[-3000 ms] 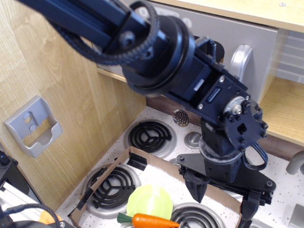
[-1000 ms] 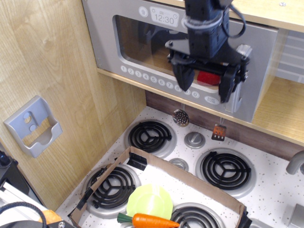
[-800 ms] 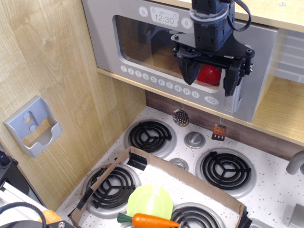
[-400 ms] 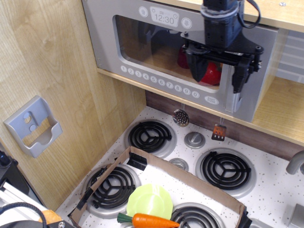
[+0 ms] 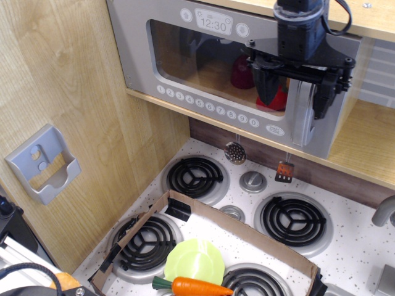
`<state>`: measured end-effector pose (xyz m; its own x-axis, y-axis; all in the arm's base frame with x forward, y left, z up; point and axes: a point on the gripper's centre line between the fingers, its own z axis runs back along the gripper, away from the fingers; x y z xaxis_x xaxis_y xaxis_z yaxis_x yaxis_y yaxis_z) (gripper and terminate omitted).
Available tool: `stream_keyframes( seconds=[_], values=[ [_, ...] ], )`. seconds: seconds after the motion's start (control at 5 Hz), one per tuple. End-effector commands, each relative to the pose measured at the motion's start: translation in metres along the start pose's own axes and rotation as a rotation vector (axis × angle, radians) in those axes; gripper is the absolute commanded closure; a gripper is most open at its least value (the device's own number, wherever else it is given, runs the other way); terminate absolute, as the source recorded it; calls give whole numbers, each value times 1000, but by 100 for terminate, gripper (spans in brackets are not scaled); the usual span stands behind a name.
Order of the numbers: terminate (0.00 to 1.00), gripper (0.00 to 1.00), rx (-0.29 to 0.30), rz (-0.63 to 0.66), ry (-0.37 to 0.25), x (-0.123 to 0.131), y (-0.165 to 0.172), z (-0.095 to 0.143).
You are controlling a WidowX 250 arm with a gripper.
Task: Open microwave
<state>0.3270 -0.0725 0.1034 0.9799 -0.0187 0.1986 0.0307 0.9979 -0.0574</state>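
The robot's gripper has to swing the door open, so it should next take hold of the microwave door (image 5: 213, 68) by its silver vertical handle (image 5: 302, 126).
The grey microwave (image 5: 166, 31) sits on the upper shelf with its door shut. Its clear window shows red things (image 5: 243, 71) inside, and the clock display (image 5: 213, 24) reads 12:30. Round white number buttons (image 5: 203, 103) run below the window. The silver vertical handle (image 5: 302, 126) is at the door's right side. My black gripper (image 5: 295, 106) hangs in front of the door, open, with one finger left of the handle and one finger (image 5: 323, 98) right of it. I cannot tell whether the fingers touch the handle.
Below is a toy stove with several black coil burners (image 5: 195, 176). A cardboard tray (image 5: 247, 231) holds a green plate (image 5: 194, 262) and a carrot (image 5: 197, 287). A slotted spoon (image 5: 234, 152) and a spatula (image 5: 284, 171) hang under the shelf. A grey holder (image 5: 43, 161) is on the left wall.
The gripper has risen from above the stove to the microwave door, then slid right until its open fingers straddle the handle. The door stays shut.
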Motion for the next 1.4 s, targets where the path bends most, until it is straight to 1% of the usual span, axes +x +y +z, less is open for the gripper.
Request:
stream_keyframes(
  seconds=[0.0, 0.2, 0.4, 0.6, 1.0, 1.2],
  values=[
    [0, 100, 5, -13, -39, 10, 0, 14],
    [0, 100, 21, -29, -35, 11, -1, 15],
    [0, 100, 20, -44, -29, 12, 0, 16],
    [0, 100, 28, -12, -33, 2, -1, 17],
    [0, 100, 39, 78, -34, -43, 5, 13],
    [0, 0, 67, 141, -11, -62, 1, 16]
  ],
)
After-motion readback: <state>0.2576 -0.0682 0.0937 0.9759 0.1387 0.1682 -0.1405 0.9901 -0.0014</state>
